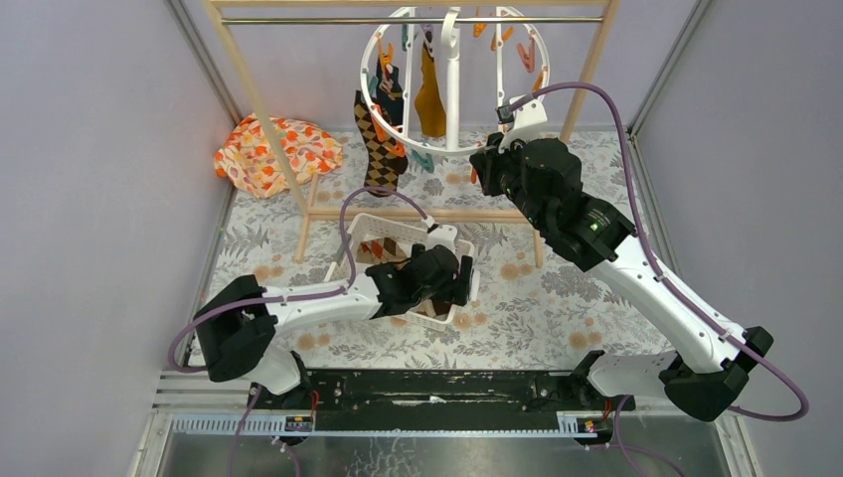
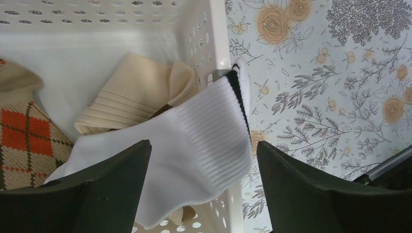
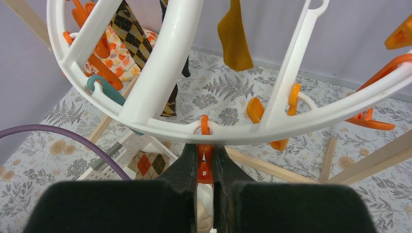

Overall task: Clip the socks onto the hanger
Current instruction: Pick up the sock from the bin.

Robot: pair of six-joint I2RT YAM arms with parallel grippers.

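The left gripper should close on the white sock now. Its fingers are as deep as the ribbed cuff, one on each side of the basket's rim.
The white ring hanger [image 1: 452,94] hangs from the metal rod. A black-tan argyle sock [image 1: 379,149], a navy sock [image 1: 390,94] and a mustard sock [image 1: 429,99] are clipped on it. My right gripper [image 3: 205,165] is shut on an orange clip [image 3: 204,170] at the ring's lower rim [image 3: 160,124]; it also shows in the top view [image 1: 483,164]. My left gripper [image 2: 204,160] is open over the basket's corner [image 1: 463,281]. A white sock with a black band [image 2: 194,141] lies draped over the basket rim between its fingers. A beige sock [image 2: 131,92] and a brown-red argyle sock [image 2: 24,141] lie in the basket.
The white slotted basket [image 2: 97,53] stands mid-table [image 1: 350,260]. The wooden rail frame [image 1: 260,104] crosses the back, its foot bar behind the basket. An orange-flowered cloth bundle [image 1: 273,149] lies at the back left. Grey walls close both sides.
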